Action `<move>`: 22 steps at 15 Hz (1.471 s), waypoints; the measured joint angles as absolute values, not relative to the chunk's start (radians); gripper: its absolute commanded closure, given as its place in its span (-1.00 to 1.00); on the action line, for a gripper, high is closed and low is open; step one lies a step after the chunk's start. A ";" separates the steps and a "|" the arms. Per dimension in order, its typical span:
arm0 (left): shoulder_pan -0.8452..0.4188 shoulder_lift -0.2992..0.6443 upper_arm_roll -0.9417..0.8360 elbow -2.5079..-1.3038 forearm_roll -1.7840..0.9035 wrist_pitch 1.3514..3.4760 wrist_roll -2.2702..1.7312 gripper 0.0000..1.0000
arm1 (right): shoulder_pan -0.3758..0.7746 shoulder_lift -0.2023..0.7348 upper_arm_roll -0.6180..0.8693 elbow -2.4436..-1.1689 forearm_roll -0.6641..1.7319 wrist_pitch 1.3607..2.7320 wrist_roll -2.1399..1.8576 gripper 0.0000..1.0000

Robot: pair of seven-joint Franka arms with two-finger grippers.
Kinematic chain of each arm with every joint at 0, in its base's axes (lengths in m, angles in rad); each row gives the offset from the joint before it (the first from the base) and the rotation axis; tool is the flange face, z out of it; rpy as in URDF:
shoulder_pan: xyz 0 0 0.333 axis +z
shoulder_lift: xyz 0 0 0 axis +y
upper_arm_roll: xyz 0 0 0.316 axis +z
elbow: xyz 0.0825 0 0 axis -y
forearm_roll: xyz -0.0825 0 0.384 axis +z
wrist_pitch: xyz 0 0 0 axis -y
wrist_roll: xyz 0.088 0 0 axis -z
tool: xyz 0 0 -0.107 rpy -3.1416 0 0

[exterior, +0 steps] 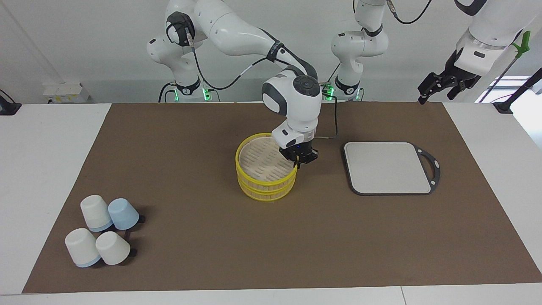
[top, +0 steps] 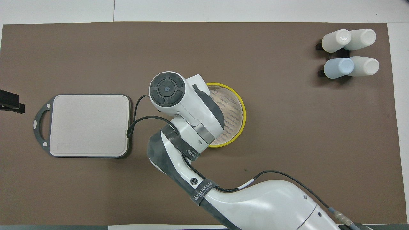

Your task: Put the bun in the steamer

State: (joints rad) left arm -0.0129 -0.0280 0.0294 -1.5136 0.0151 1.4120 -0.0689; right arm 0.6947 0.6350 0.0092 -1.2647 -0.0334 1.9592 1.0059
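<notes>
The steamer's yellow rim [top: 244, 115] sits flat above the brown mat in the overhead view, so it is now time to open my right gripper.
The steamer [exterior: 254, 186], a two-tier basket with yellow rims and a beige slatted top, stands mid-table. My right gripper [exterior: 298, 162] points down at its upper rim on the side toward the grey board. It is shut, with yellow rim showing between the fingertips. In the overhead view the right arm's wrist hides that gripper and part of the steamer [top: 241, 118]. My left gripper [exterior: 436, 87] waits open, raised over the left arm's end of the table, and only its edge [top: 9, 102] shows from above. The bun is not in view.
A grey square board with a dark handled frame [exterior: 387, 167] [top: 89, 124] lies beside the steamer toward the left arm's end. Several upturned cups [exterior: 101, 231] [top: 350, 52], white and pale blue, cluster at the right arm's end. A brown mat [exterior: 190, 254] covers the table.
</notes>
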 measured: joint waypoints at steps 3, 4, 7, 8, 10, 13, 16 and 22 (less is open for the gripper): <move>-0.009 -0.028 0.018 -1.514 0.013 1.413 -0.069 -1.00 | 0.695 0.634 0.009 -1.268 -0.033 1.960 1.006 -1.00; -0.009 -0.028 0.017 -1.514 0.009 1.413 -0.069 -1.00 | 0.695 0.634 0.009 -1.269 -0.033 1.960 1.006 -1.00; -0.009 -0.028 0.016 -1.514 0.007 1.416 -0.069 -1.00 | 0.694 0.628 0.009 -1.268 -0.033 1.962 0.994 -1.00; -0.009 -0.028 0.016 -1.514 0.007 1.418 -0.069 -1.00 | 0.692 0.620 0.007 -1.267 -0.033 1.963 0.983 -1.00; -0.009 -0.028 0.016 -1.514 0.004 1.425 -0.069 -1.00 | 0.675 0.586 0.001 -1.265 -0.033 1.964 0.934 -1.00; -0.009 -0.028 0.016 -1.514 -0.001 1.438 -0.069 -1.00 | 0.607 0.500 -0.004 -1.265 -0.033 1.891 0.748 -1.00; -0.009 -0.028 0.016 -1.514 -0.001 1.440 -0.069 -1.00 | 0.499 0.407 -0.008 -1.265 -0.033 1.783 0.524 -1.00; -0.009 -0.028 0.016 -1.514 -0.001 1.440 -0.069 -1.00 | 0.265 0.252 -0.010 -1.269 -0.034 1.555 0.130 -1.00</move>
